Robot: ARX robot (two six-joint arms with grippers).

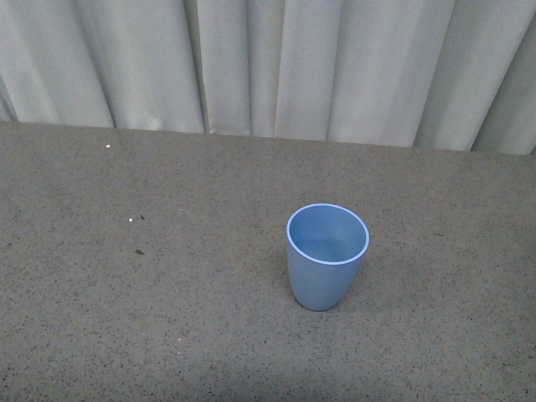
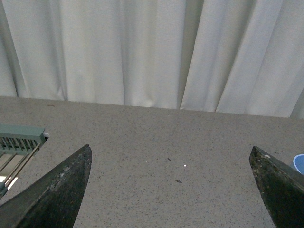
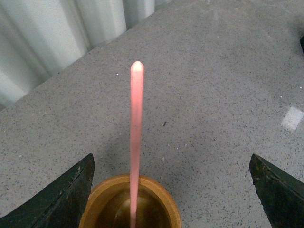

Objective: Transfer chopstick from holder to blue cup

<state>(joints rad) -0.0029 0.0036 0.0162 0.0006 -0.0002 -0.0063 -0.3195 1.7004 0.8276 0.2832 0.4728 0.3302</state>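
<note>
Next, my right gripper picks up the chopstick by its salmon-pink upper shaft (image 3: 136, 128) to transfer it to the blue cup.
The blue cup (image 1: 327, 255) stands upright and empty on the speckled grey table in the front view; its rim edge also shows in the left wrist view (image 2: 299, 164). Neither arm shows in the front view. In the right wrist view a salmon-pink chopstick (image 3: 136, 128) stands in a round orange-brown holder (image 3: 130, 202). My right gripper (image 3: 171, 164) is open, its fingers wide apart on either side of the holder, touching nothing. My left gripper (image 2: 171, 156) is open and empty over bare table.
A pale curtain (image 1: 268, 67) hangs along the table's far edge. A green slatted rack (image 2: 19, 142) sits beside the left gripper. A pale patch (image 3: 292, 118) lies on the table in the right wrist view. Small specks (image 1: 138, 251) dot the table.
</note>
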